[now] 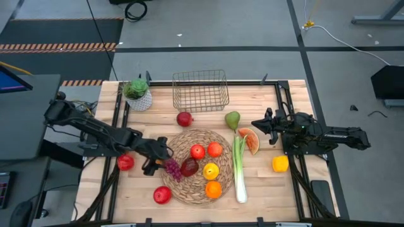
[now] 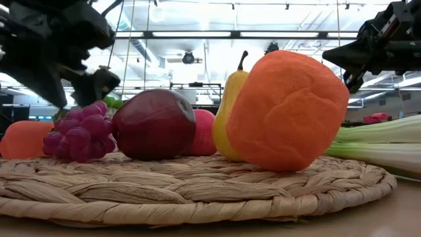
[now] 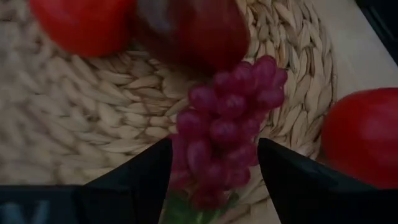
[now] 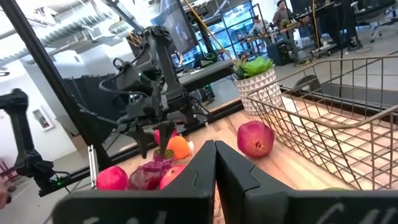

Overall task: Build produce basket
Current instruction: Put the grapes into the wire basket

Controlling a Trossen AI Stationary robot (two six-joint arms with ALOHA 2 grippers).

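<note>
My left gripper is going to grab the plump middle berries of the bunch of grapes next, so it can add the grapes [image 1: 172, 169] to the wire basket [image 1: 201, 90].
The wire basket [image 1: 201, 90] stands at the table's far edge, with nothing in it that shows. Purple grapes [image 1: 172, 169] lie on the left rim of the round woven mat [image 1: 199, 140], and also show in the left wrist view [image 3: 227, 124]. My left gripper [image 1: 159, 161] is open, with one finger on either side of the grapes' stem end [image 3: 205, 199]. My right gripper [image 1: 255, 123] is shut and empty, above the table near the watermelon slice [image 1: 249, 140]. Its fingers meet in the right wrist view [image 4: 215, 152]. My left gripper comes at the grapes from the table's left, slanting down. Its fingers [image 3: 146, 171] stand on either side of the stem end. I cannot tell whether they touch the grapes, which lie on the mat.
On the mat lie a dark red fruit [image 1: 189, 167], a red apple [image 1: 197, 151], a yellow pear [image 1: 211, 170] and oranges [image 1: 213, 189]. Off it lie red fruits [image 1: 125, 162] [image 1: 162, 194] [image 1: 184, 118], a pear [image 1: 233, 120], a leek [image 1: 239, 167] and an orange fruit [image 1: 280, 164]. A potted plant [image 1: 137, 93] stands left of the basket.
</note>
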